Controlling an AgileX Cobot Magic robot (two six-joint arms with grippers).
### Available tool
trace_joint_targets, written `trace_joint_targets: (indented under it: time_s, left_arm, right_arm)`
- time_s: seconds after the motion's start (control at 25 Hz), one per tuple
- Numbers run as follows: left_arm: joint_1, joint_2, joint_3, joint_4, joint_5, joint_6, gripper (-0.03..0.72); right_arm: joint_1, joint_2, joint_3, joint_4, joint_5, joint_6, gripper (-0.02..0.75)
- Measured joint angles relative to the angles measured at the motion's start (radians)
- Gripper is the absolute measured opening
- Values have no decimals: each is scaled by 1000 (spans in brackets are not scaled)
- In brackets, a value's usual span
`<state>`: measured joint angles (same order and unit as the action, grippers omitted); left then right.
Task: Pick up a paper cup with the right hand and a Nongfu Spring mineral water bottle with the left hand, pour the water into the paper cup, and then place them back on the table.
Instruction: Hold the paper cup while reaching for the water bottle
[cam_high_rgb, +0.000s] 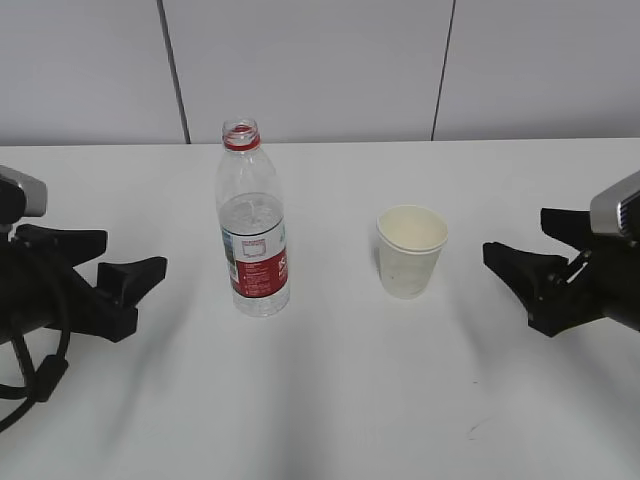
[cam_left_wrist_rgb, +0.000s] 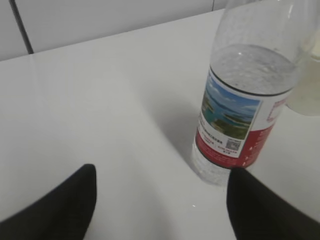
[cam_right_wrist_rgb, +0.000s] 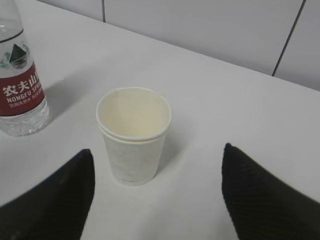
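Observation:
I will next use my left gripper to pick up the uncapped bottle by its lower labelled half. That is to keep the bottle steady, since water comes up to just above the label.
The Nongfu Spring mineral water bottle stands upright and uncapped on the white table, left of centre, about half full of water. The paper cup stands upright and empty to its right. My left gripper is open and empty, left of the bottle and apart from it. In the left wrist view the bottle stands ahead, toward the right finger of the left gripper. My right gripper is open and empty, right of the cup. In the right wrist view the cup stands just ahead of the right gripper, with the bottle at far left.
A grey panelled wall rises behind the table's far edge. A black cable loops beside the left arm.

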<state>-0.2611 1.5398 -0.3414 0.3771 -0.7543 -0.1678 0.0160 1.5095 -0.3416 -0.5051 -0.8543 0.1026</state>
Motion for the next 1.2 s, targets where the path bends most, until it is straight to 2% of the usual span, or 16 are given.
trace_joint_targets:
  time_s: [0.12, 0.44, 0.92, 1.2]
  left_arm:
    - [0, 38, -3, 42, -64, -20, 499]
    - [0, 174, -21, 57, -280, -32, 499]
    - [-1, 280, -165, 221, -265, -125, 499]
    - [-53, 318, -216, 241, -260, -137, 499]
  right_arm:
    - [0, 23, 0, 0, 0, 2, 587]
    - [0, 86, 0, -36, -76, 2, 587]
    - [0, 158, -2, -36, -151, 2, 587]
    - [0, 158, -7, -36, -165, 2, 587]
